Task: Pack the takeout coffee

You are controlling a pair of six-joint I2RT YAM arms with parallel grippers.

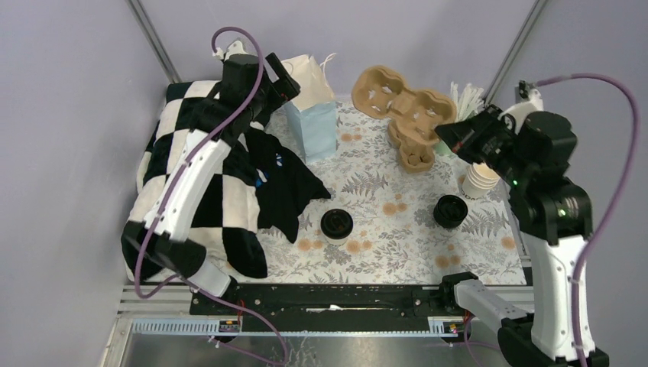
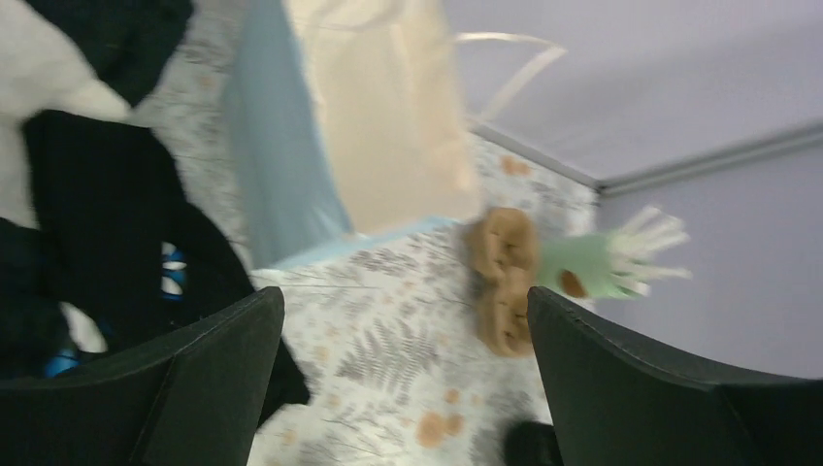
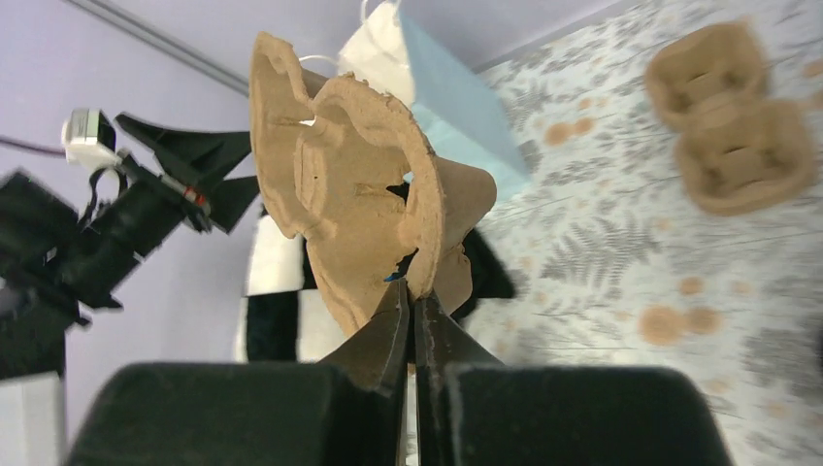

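The left gripper grips the paper bag by its white handle (image 1: 325, 66) (image 2: 525, 80) next, which leaves the bag's opening free for the carrier.
A white cup with a black lid and a stack of black lids stand on the fern-print cloth, the cup (image 1: 336, 223) in the middle and the lids (image 1: 451, 211) to the right. My right gripper (image 1: 452, 138) is shut on the edge of a brown cardboard cup carrier (image 1: 397, 98) and holds it up in the air; the right wrist view shows the closed gripper (image 3: 412, 303) pinching the carrier (image 3: 359, 194). My left gripper (image 1: 286, 80) is open and empty beside the top of the white and blue paper bag (image 1: 313, 115), and its fingers (image 2: 194, 379) are spread wide.
A second carrier stack (image 1: 416, 149) lies on the cloth under the held one. A stack of lidless cream cups (image 1: 481, 180) and a green holder of white sticks (image 1: 466, 99) stand at the right. A checkered cloth (image 1: 191, 176) and a black garment (image 1: 283, 183) lie at the left.
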